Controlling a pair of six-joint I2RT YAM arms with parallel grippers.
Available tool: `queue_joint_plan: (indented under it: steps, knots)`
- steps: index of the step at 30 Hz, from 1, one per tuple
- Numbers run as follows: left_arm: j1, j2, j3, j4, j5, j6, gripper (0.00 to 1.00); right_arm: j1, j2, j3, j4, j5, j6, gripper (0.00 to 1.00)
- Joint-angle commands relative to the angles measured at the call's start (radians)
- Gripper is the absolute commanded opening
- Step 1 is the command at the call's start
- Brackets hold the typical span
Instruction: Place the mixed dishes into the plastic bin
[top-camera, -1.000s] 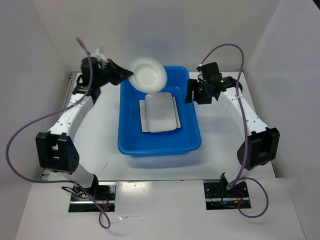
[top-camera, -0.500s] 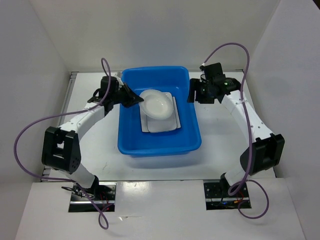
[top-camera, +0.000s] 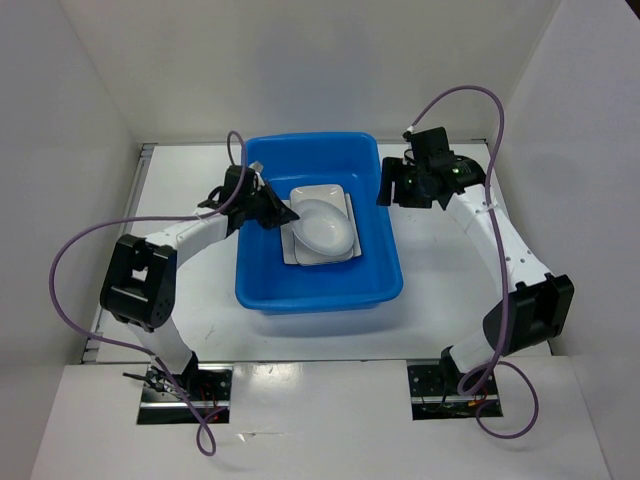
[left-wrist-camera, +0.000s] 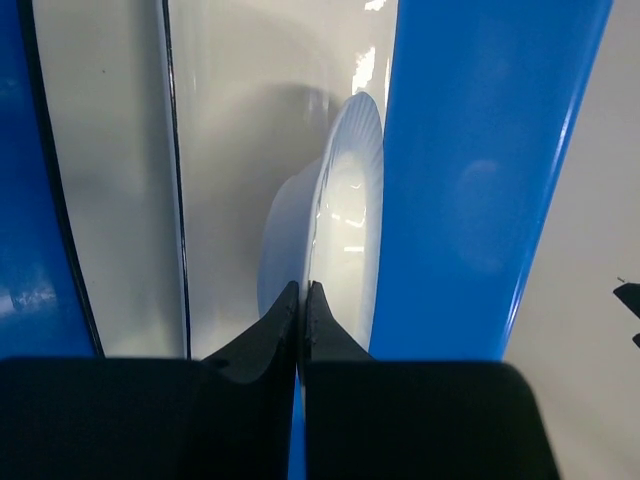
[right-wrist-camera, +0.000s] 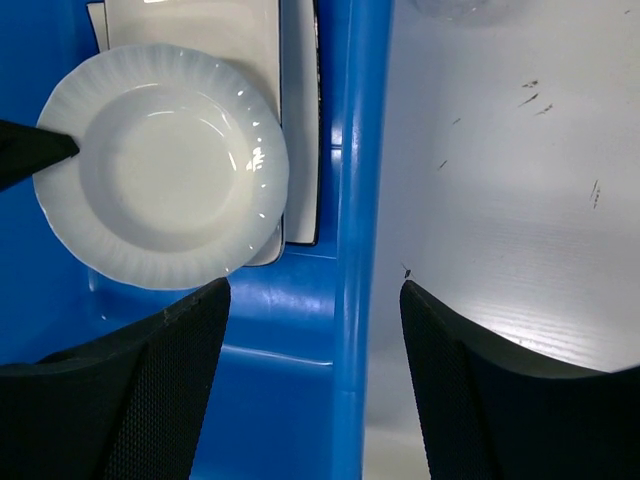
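The round white bowl (top-camera: 326, 226) hangs low and tilted over the stacked plates, between the bin's sides, so my left gripper should open.
The bright-blue plastic bin (top-camera: 320, 298) stands mid-table. Two square white plates (top-camera: 322, 189) lie stacked on its floor. My left gripper (top-camera: 285, 216) reaches over the bin's left wall and is shut on the rim of the round white bowl (top-camera: 326, 226), which it holds low over the plates. The left wrist view shows the fingertips (left-wrist-camera: 290, 300) pinching the bowl (left-wrist-camera: 345, 230) edge-on. My right gripper (top-camera: 386, 186) is open and empty above the bin's right rim (right-wrist-camera: 356, 200), with the bowl (right-wrist-camera: 165, 165) and plates (right-wrist-camera: 298, 120) to its left. The black dish and clear cup are not clearly in view.
White walls enclose the table on three sides. Bare tabletop (right-wrist-camera: 500, 180) lies right of the bin. A faint clear shape (right-wrist-camera: 455, 6) touches the top edge of the right wrist view. Purple cables loop over both arms.
My left gripper has carried the bowl from above the bin's far-left rim down into the bin, over the plates. My right gripper has barely moved.
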Motion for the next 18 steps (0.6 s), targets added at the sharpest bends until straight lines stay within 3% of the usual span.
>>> queue_joint_plan:
  steps: [1, 5, 8, 15, 16, 17, 18]
  knots:
    - [0.003, 0.006, -0.014, 0.088, 0.003, -0.028, 0.0, -0.006, -0.048, -0.011, 0.024, 0.019, 0.005, 0.74]
    - [0.003, 0.007, -0.034, 0.07, -0.067, -0.018, 0.02, -0.006, -0.057, -0.02, 0.024, 0.029, 0.005, 0.74]
    - [0.003, 0.016, -0.061, 0.06, -0.127, 0.005, 0.15, -0.006, -0.057, -0.02, 0.024, 0.038, 0.005, 0.74]
    - [0.003, 0.048, -0.081, 0.06, -0.147, 0.014, 0.18, -0.006, -0.057, -0.011, 0.024, 0.047, 0.005, 0.74]
    - [0.003, 0.048, -0.081, 0.06, -0.147, 0.014, 0.21, -0.006, -0.057, -0.011, 0.024, 0.056, 0.005, 0.74]
    - [0.003, 0.048, -0.081, 0.06, -0.147, 0.025, 0.34, -0.006, -0.057, -0.011, 0.024, 0.056, 0.005, 0.74]
    - [0.003, 0.048, -0.081, 0.06, -0.157, 0.034, 0.38, -0.006, -0.057, -0.011, 0.024, 0.056, 0.005, 0.74]
